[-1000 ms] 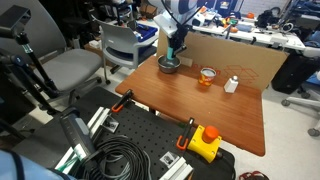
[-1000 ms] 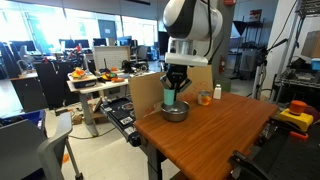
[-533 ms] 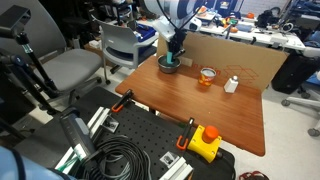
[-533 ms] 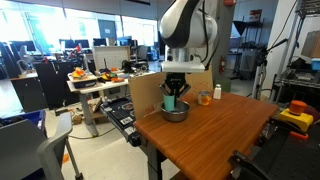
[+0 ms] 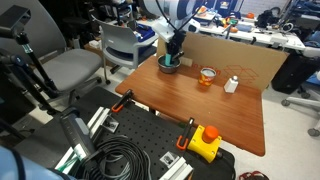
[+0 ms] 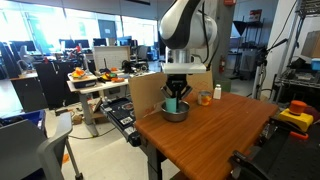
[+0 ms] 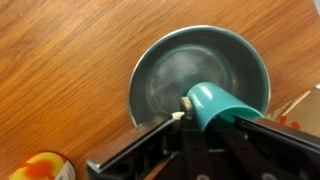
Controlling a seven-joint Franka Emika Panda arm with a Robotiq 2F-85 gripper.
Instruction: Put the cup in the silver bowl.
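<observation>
The teal cup's bottom is within the silver bowl's rim and the cup would land in the bowl, so it is now time for my gripper to open.
My gripper [image 7: 220, 118] is shut on the teal cup [image 7: 212, 102] and holds it right over the silver bowl [image 7: 165, 70], with the cup's bottom low inside the bowl's rim. In both exterior views the gripper [image 5: 174, 52] [image 6: 172, 97] stands upright over the bowl [image 5: 170, 67] [image 6: 177, 114] at the far end of the wooden table [image 5: 215, 110]. The cup [image 6: 171, 103] shows between the fingers, just above the bowl's floor. I cannot tell whether the cup touches the bowl.
A metal can with an orange-and-yellow label [image 5: 207, 77] [image 7: 45, 168] and a small white bottle [image 5: 231, 85] stand beside the bowl. A cardboard wall [image 5: 245, 58] backs the table. A yellow box with a red button [image 5: 205, 142] sits at the near edge. A chair [image 5: 122, 45] stands alongside.
The gripper has come down a little with the cup, closer into the bowl. In the last half second it has hardly moved.
</observation>
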